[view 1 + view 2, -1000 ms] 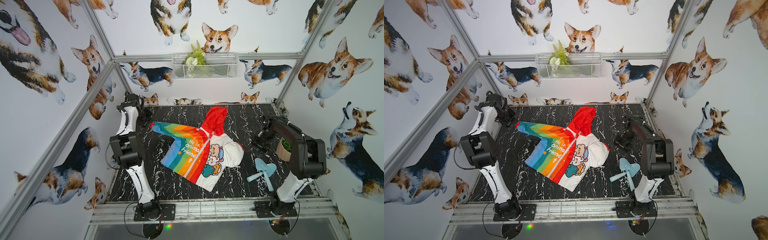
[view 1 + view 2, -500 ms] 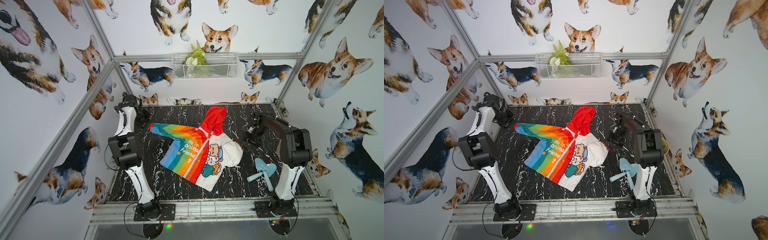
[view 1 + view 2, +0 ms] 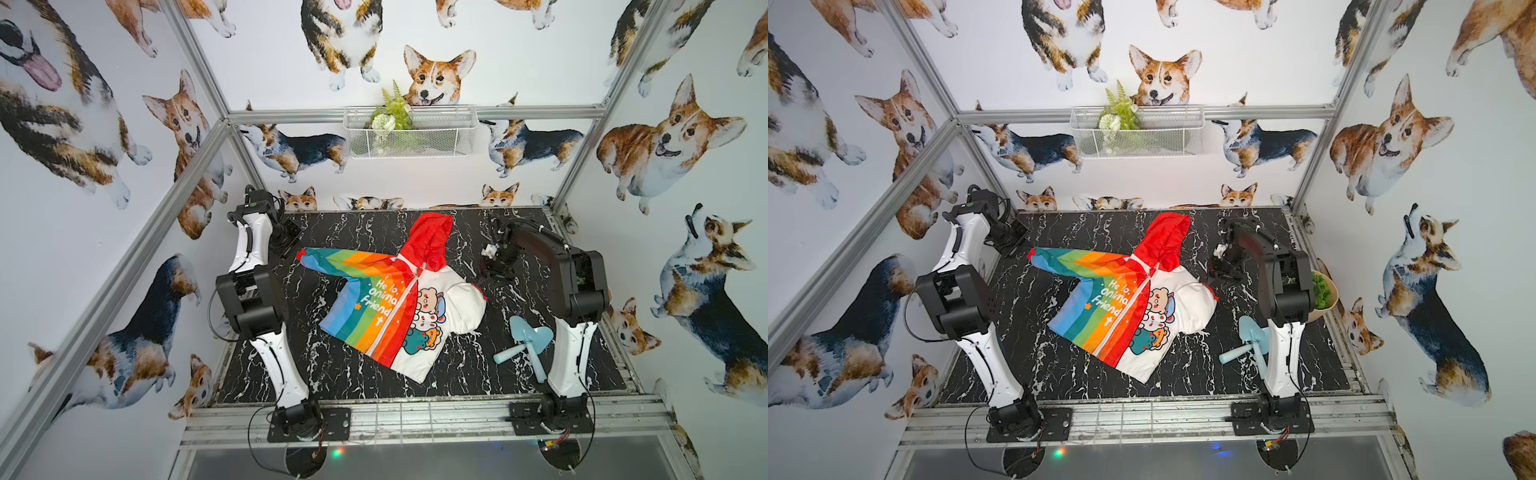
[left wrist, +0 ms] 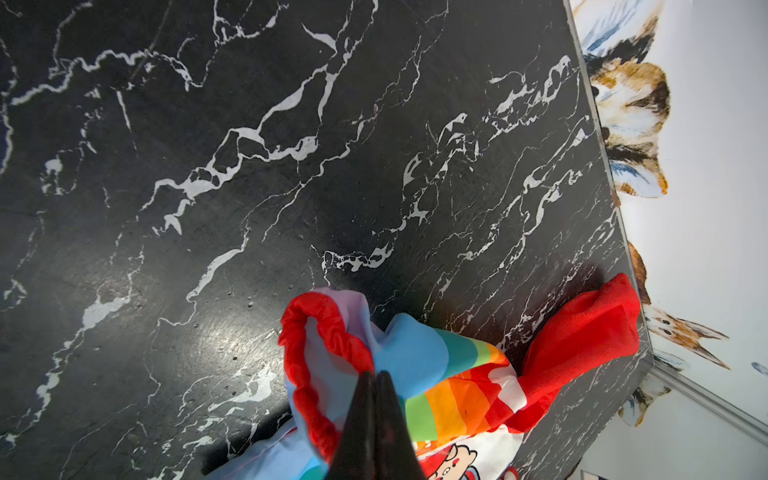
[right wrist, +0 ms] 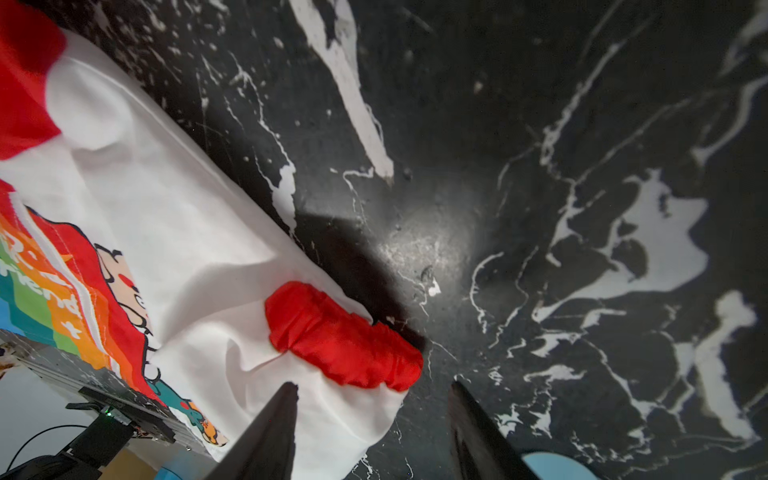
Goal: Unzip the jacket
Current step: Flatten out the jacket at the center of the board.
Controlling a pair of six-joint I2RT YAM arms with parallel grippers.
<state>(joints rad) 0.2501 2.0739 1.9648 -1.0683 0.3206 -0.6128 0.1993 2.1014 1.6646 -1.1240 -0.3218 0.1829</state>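
My left gripper holds the rainbow sleeve and should move it about 9 cm back toward my base and about 1 cm down before letting go, as the jacket's [image 3: 374, 299] zipper still slants and the red cuff [image 3: 301, 254] stands above the tabletop.
The jacket [image 3: 374, 299] [image 3: 1100, 307] lies flat mid-table, red hood toward the back wall. Its white zipper [image 3: 399, 307] runs closed between the rainbow half and the white bear half. My left gripper [image 3: 296, 248] [image 4: 376, 374] sits at the end of the outstretched rainbow sleeve, shut on the cloth by the red cuff [image 4: 316, 357], which stands up as an open loop. My right gripper [image 3: 494, 270] [image 5: 374, 388] is open just above the white sleeve [image 5: 187, 208]. That sleeve's red cuff [image 5: 340, 336] lies just ahead of its fingertips, with nothing gripped.
Two pale blue toy spades [image 3: 528, 340] lie crossed on the table near the right arm's base. A potted green plant [image 3: 1323, 291] stands at the right edge. A wire basket [image 3: 409, 133] with greenery hangs on the back wall.
The right arm has swung left from the table's right side and now has its gripper over the white sleeve's cuff. The left arm and the jacket have barely shifted.
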